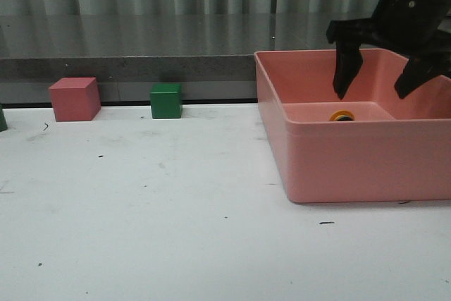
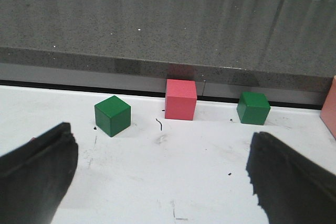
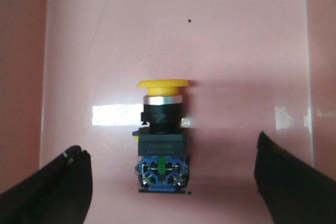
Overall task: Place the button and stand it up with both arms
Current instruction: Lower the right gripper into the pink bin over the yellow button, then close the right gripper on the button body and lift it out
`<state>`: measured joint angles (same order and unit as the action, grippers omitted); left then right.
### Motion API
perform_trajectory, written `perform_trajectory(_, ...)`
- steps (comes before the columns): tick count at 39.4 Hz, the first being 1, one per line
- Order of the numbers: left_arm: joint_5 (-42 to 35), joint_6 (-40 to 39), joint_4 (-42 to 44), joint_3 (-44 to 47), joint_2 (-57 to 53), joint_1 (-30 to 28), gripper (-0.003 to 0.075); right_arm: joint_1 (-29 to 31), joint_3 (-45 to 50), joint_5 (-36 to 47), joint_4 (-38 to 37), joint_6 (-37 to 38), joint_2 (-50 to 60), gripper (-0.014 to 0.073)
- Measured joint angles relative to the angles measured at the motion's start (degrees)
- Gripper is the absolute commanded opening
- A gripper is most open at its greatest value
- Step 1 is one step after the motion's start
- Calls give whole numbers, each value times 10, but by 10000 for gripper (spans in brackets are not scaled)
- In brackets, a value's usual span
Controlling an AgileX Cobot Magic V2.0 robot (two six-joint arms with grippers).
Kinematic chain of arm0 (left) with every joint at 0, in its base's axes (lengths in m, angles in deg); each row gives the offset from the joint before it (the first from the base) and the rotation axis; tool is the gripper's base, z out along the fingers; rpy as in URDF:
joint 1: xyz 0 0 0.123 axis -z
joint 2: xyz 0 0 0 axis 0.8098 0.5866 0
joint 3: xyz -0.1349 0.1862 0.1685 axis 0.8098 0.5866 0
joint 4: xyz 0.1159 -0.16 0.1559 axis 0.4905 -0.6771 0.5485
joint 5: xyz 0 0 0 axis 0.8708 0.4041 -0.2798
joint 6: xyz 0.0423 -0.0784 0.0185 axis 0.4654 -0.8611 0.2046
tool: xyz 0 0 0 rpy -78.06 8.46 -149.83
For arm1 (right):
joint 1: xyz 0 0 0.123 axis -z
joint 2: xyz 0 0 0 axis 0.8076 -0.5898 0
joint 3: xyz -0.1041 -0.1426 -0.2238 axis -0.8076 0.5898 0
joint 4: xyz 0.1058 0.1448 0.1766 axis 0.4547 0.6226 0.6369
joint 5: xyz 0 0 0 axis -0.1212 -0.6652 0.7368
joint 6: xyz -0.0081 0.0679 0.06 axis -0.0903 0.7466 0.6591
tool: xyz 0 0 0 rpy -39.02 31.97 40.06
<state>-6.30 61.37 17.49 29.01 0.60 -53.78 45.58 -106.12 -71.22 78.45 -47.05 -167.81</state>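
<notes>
My right gripper's fingers hang well above the yellow cap (image 1: 343, 115), so it is too early to close. The gripper lowers first, as closing now would miss.
The button (image 3: 163, 129) lies on its side on the floor of the pink bin (image 1: 345, 167), with its yellow cap (image 3: 163, 83) pointing away from the fingers and its blue block base nearest them. From the front, little more than the yellow cap (image 1: 343, 115) shows over the bin's near rim. My right gripper (image 1: 371, 94) hangs open above the bin. Its fingers (image 3: 58, 187) stand wide on either side of the button without touching it. My left gripper (image 2: 160, 171) is open over bare white table and holds nothing. It is out of the front view.
A pink cube (image 1: 74, 99) and a green cube (image 1: 165, 100) stand at the back of the table against a grey stone ledge (image 1: 141, 47). Another green cube (image 2: 112, 115) sits further left. The bin's tall walls enclose the right gripper's fingers.
</notes>
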Motion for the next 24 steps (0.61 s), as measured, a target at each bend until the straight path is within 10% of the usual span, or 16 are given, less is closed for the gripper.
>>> perform_trajectory(14, 0, 0, 0, 0, 0, 0, 617, 0, -57, -27, 0, 1, -100, 505)
perform_trajectory(24, 0, 0, 0, 0, 0, 0, 617, 0, -59, -28, 1, 1, -103, 220)
